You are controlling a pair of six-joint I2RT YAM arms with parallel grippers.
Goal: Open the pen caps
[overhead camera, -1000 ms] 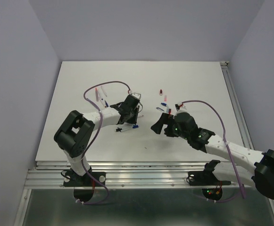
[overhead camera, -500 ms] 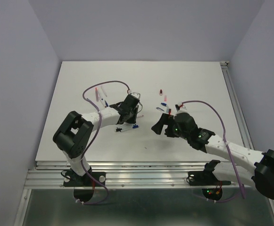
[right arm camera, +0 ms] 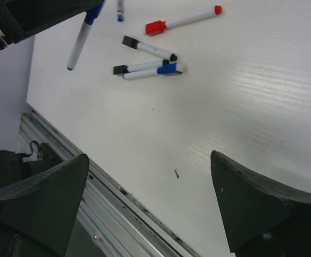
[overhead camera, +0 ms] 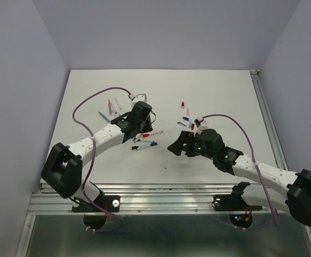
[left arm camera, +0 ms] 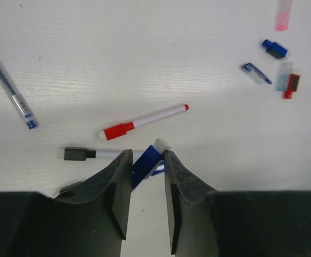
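Observation:
Next, my right gripper grabs the hanging white pen by its body's lower end. That leaves the blue cap free to pull open.
My left gripper is shut on the blue cap of a white pen and holds it above the table. In the right wrist view that pen hangs at the top left, barrel down. In the top view the left gripper is over the table's middle. On the table below lie a red-capped marker, a black-capped pen and a blue-capped pen. My right gripper is wide open and empty, and in the top view it is to the right of those pens.
Loose caps lie at the right: a blue one, a red-and-black one, a pink one. More slim pens lie at the back left. The table's metal front rail runs below the right gripper.
My left arm has swung up and to the back left, lifting the blue-capped pen off the table. My right gripper has shifted slightly left and stays open.

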